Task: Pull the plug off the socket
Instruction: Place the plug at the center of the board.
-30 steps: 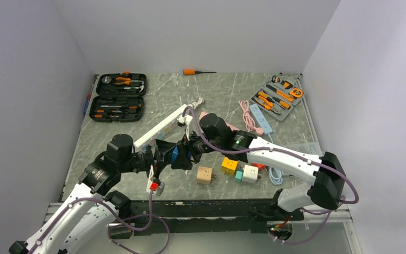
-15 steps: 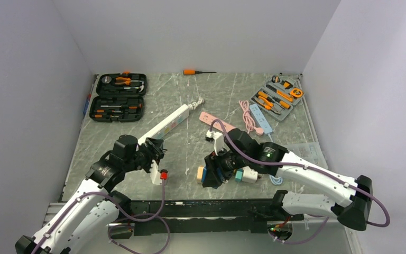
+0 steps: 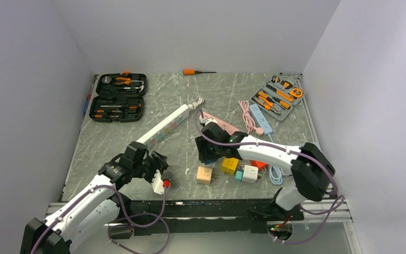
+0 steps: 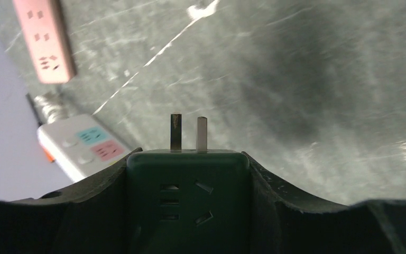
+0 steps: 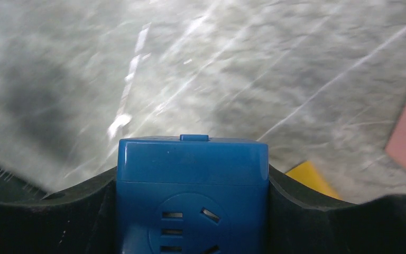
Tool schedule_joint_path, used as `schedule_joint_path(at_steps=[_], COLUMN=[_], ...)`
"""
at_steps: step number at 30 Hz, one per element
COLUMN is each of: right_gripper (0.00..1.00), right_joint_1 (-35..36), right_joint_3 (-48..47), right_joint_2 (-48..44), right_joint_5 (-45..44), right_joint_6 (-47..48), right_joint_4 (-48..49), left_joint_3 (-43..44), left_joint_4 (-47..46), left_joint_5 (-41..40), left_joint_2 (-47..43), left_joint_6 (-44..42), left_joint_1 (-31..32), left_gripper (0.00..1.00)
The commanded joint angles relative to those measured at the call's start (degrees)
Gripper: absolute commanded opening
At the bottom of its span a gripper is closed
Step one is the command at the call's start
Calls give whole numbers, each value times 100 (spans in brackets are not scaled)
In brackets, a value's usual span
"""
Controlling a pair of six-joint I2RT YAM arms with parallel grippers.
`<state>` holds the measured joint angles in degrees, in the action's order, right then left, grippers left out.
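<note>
The robot's right gripper should keep holding the blue socket cube (image 5: 192, 185) for now and lower it about 6 cm and move it about 3 cm outward before letting go, because the cube hangs above the table and would drop close beside the yellow cube if the gripper opened now.
My left gripper (image 4: 188, 177) is shut on a dark green plug (image 4: 188, 196), whose two bare metal prongs (image 4: 189, 132) point away over the table. My right gripper (image 5: 193, 180) is shut on a blue socket cube (image 5: 192, 185), held just above the table. The plug and the socket are apart. In the top view the left gripper (image 3: 156, 163) is at the near left. The right gripper (image 3: 210, 150) is at the centre, just behind the loose cubes. Both held parts are mostly hidden by the fingers in that view.
A white power strip (image 3: 166, 124) lies diagonally between the arms, with a pink strip (image 3: 221, 123) behind the right gripper. Tan (image 3: 204, 174), yellow (image 3: 229, 165) and white (image 3: 250, 173) cubes sit near the front. Tool cases stand at the back left (image 3: 120, 97) and back right (image 3: 276, 98).
One second ago the grippers met left of the centre with plug and socket joined. They have since pulled apart: the left arm moved slightly to the front and right, the right arm swung right, then back.
</note>
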<state>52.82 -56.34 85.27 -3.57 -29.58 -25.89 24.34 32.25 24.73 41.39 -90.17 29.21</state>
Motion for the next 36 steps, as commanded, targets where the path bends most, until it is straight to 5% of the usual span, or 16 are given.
schedule_joint_path(at_steps=[1, 5, 12, 18, 22, 30, 36], right_gripper=[0, 3, 68, 97, 100, 96, 96], right_joint_1=[-156, -169, -187, -205, -262, -653, -926], right_joint_3=[194, 468, 723, 635, 363, 166, 159], right_joint_2=[489, 828, 932, 511, 3, -960, -1100], right_joint_5=[-1183, -1310, -1426, -1548, -1654, -1492, -1318], right_joint_6=[-181, -407, -385, -325, -154, -13, -10], right_joint_4=[1196, 1602, 1748, 1587, 1278, 1059, 959], left_joint_3=[23, 25, -111, 103, 226, 226, 247], left_joint_4=[-418, -872, -1245, -1281, -1572, -2435, -2094], left_joint_5=[521, 481, 445, 321, 268, 113, 131], left_joint_2=[352, 851, 1438, 1889, 2219, 2581, 2612], left_joint_6=[-186, -31, -257, -58, 139, 621, 673], left_joint_1=[169, 474, 1066, 1384, 1579, 1902, 2162], left_gripper=[0, 0, 0, 0, 0, 27, 72])
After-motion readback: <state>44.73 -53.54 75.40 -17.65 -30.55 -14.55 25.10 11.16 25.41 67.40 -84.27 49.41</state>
